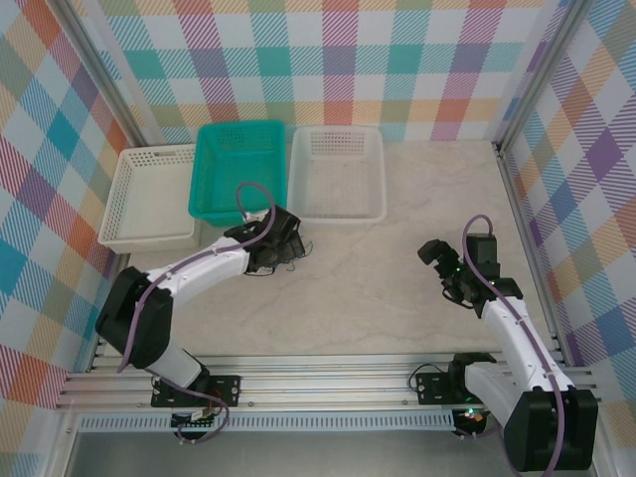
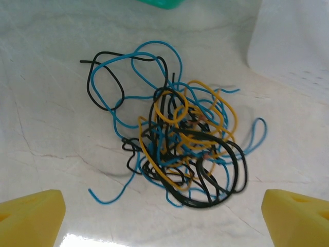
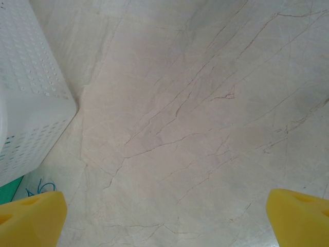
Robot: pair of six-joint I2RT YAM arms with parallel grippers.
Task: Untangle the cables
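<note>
I should grab the black loops at the clump's near edge [image 2: 206, 194] with my left gripper, so that blue loops stay exposed for my right gripper to untangle.
The cables [image 2: 177, 131] lie on the marble table as one tangled clump of thin blue, black and yellow wires, with blue and black loops straying up and to the left. My left gripper [image 2: 163, 221] hovers just short of the clump, open, its yellow fingers [image 2: 31, 216] wide to either side and touching nothing. From above, the cables [image 1: 296, 250] sit at the left gripper [image 1: 285, 238], just in front of the baskets. My right gripper [image 1: 437, 260] stands open over bare table on the right, and between its fingers [image 3: 295, 216] there is only marble.
Three baskets stand in a row at the back: a cream one [image 1: 149, 151], a teal one [image 1: 238, 126] and a white one [image 1: 336, 129]. The white basket's corner [image 3: 25, 103] is at the left of the right wrist view. Plaid walls and metal posts enclose the table.
</note>
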